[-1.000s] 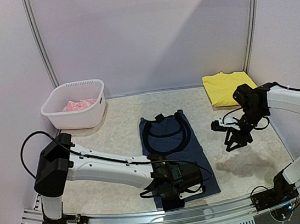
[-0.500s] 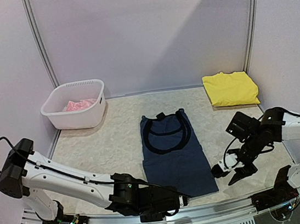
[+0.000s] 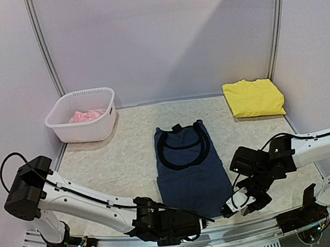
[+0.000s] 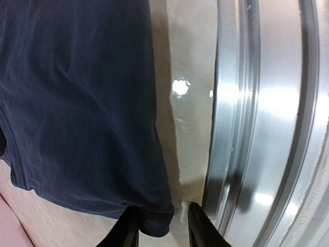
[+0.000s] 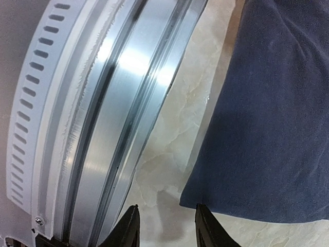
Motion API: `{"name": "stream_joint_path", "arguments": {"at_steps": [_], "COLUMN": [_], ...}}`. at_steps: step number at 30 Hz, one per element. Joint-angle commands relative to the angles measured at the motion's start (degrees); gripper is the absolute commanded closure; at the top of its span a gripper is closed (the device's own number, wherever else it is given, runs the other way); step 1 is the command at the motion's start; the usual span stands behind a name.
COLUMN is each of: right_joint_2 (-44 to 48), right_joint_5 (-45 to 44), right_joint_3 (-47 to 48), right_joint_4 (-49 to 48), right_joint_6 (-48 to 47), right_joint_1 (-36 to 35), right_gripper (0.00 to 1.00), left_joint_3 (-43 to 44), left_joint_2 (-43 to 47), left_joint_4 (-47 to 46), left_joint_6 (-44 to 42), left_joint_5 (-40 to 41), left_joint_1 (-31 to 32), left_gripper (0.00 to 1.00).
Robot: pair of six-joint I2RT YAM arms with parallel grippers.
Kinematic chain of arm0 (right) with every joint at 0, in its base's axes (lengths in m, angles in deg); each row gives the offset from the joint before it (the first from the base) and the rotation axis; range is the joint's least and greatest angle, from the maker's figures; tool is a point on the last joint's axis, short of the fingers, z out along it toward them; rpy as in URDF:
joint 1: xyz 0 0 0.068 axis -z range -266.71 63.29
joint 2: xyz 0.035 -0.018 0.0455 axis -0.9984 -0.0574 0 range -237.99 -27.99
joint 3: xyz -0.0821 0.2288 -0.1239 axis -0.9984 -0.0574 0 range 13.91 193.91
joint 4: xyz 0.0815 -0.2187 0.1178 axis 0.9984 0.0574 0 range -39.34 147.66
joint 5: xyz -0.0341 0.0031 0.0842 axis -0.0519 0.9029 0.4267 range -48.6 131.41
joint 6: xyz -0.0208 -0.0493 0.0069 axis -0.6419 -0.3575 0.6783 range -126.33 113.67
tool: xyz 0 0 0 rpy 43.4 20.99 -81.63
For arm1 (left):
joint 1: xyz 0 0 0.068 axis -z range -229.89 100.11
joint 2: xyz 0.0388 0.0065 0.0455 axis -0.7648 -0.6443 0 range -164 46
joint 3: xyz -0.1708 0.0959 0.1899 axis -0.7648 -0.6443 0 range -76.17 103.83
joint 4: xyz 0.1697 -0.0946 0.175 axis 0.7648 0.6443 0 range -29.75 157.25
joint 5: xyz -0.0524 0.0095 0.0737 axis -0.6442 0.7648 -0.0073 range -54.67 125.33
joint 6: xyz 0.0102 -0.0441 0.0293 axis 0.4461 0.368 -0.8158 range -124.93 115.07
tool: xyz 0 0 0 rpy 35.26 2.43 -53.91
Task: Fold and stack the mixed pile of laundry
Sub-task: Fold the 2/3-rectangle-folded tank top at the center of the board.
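Observation:
The right gripper grabs the navy tank top's near corner (image 5: 189, 199) next, opposite my left gripper's corner, to fold the hem toward the neck.
A navy tank top (image 3: 189, 169) lies flat in the middle of the table, neck away from me. My left gripper (image 3: 195, 221) is low at its near left corner. In the left wrist view that gripper (image 4: 162, 229) is open, and the navy corner (image 4: 154, 224) lies between its fingers, against the left one. My right gripper (image 3: 235, 205) is at the near right corner. It (image 5: 167, 229) is open over bare table, with the tank top's corner (image 5: 191, 198) just ahead of its right finger. A pink garment (image 3: 87, 115) lies in the basket. A folded yellow garment (image 3: 253, 98) rests at the back right.
The white slotted basket (image 3: 62, 128) stands at the back left. A metal rail (image 4: 257, 128) runs along the table's near edge, close beside both grippers, and shows in the right wrist view too as the rail (image 5: 113, 103). Walls close in the back and sides.
My left gripper swung off the tank top's near hem and settled at its near left corner. My right arm came down from the right side to the near right corner.

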Motion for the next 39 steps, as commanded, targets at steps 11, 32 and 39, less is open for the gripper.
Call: {"name": "stream_joint_path", "arguments": {"at_steps": [11, 32, 39], "right_joint_2": [-9.66, 6.15, -1.48], "right_joint_5": [-7.45, -11.31, -5.55], "right_joint_3": [-1.18, 13.19, 23.49], "right_joint_4": [-7.55, 4.7, -0.45], "right_joint_6": [1.26, 2.09, 1.74], "right_joint_1": [-0.66, 7.74, 20.83], "right_gripper": [0.59, 1.0, 1.0], "left_joint_3": [-3.76, -1.03, 3.53], "left_joint_2": [-1.03, 15.29, 16.15], "left_joint_4": [-3.61, -0.62, -2.03], "left_joint_6": [-0.01, -2.89, -7.61], "left_joint_5": [0.99, 12.96, 10.7], "left_joint_1": [-0.25, -9.05, -19.37], "left_gripper": [0.95, 1.0, 1.0]}}
